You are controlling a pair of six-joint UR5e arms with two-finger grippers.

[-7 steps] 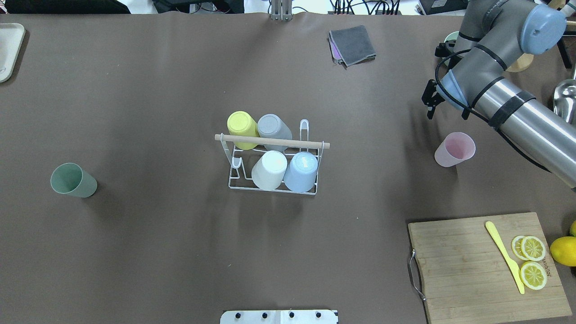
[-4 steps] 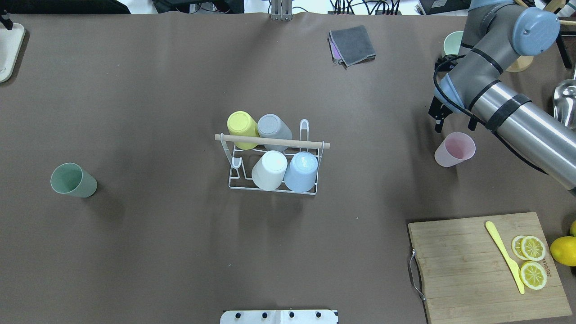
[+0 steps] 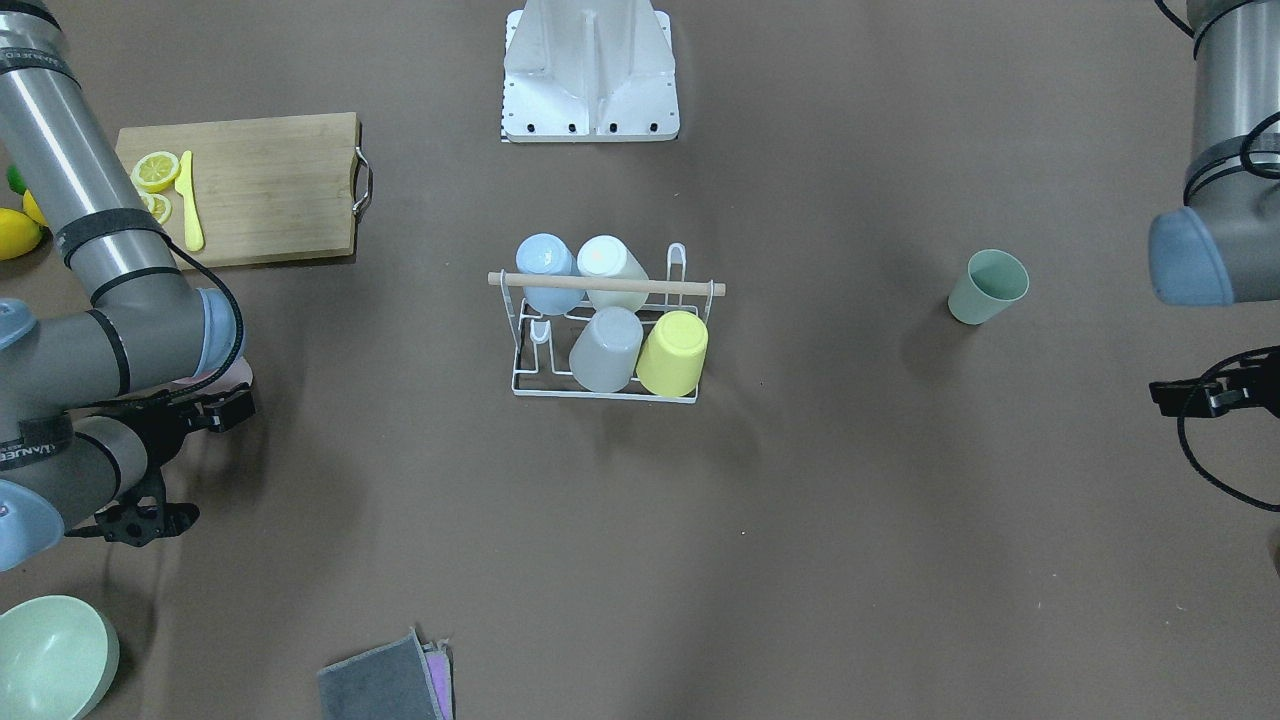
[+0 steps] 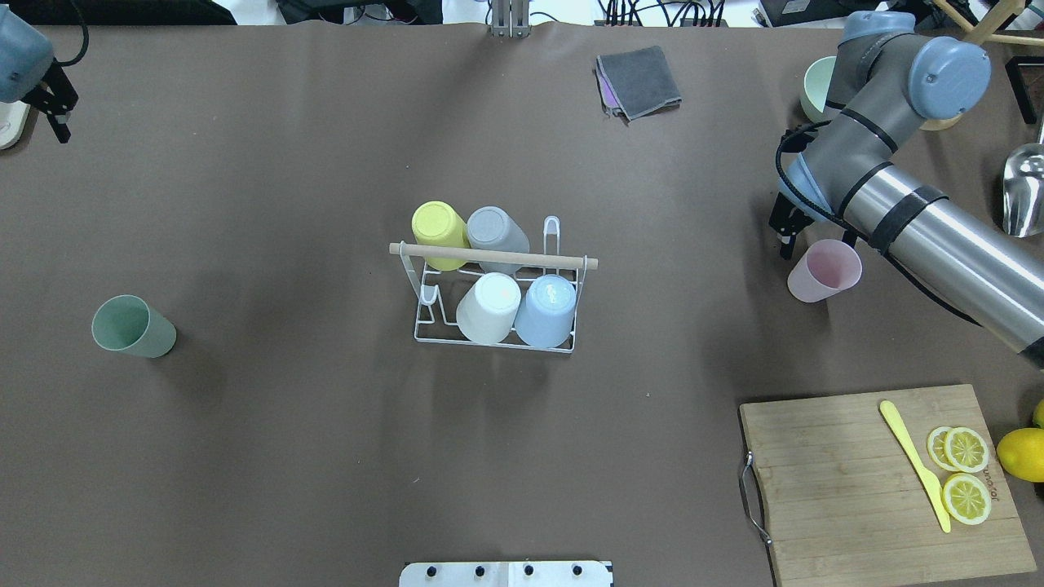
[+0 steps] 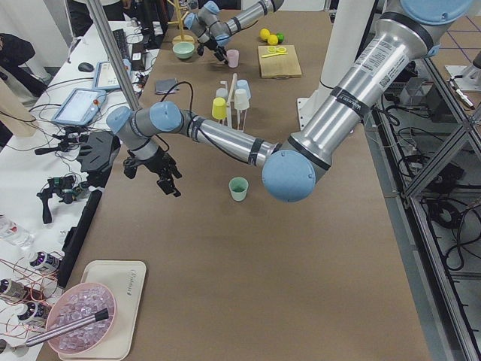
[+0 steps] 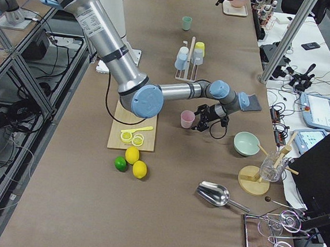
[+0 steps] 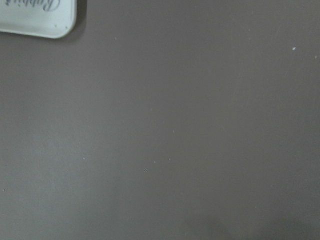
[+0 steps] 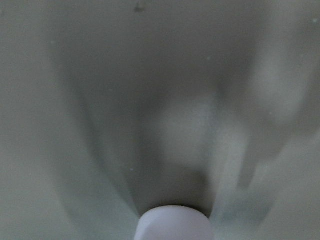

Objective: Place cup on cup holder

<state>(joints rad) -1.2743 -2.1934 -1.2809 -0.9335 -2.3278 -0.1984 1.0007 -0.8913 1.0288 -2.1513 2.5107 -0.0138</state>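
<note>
The pink cup should go upside down on the cup holder, so my right gripper should next pick it up around its body (image 8: pixel 173 226).
The white wire cup holder (image 4: pixel 424 314) with a wooden rod (image 4: pixel 493 257) stands mid-table and holds yellow, grey, white and blue cups upside down. A pink cup (image 4: pixel 824 271) stands upright to its right. My right gripper (image 4: pixel 814 241) is open just beyond the pink cup's far side, low by its rim; the right wrist view shows only the cup's blurred base end (image 8: pixel 175 224). A green cup (image 4: pixel 130 326) stands upright far left. My left gripper (image 4: pixel 53 102) is open and empty at the far left corner, well away from the green cup.
A cutting board (image 4: pixel 881 481) with lemon slices and a yellow knife lies front right. A folded grey cloth (image 4: pixel 640 80) lies at the back. A pale green bowl (image 4: pixel 816 77) sits behind the right arm, and a white tray (image 7: pixel 37 17) at the far left corner.
My right gripper has moved toward me and lower, closing in on the pink cup's far side. My left arm has come into the overhead view at the top left.
</note>
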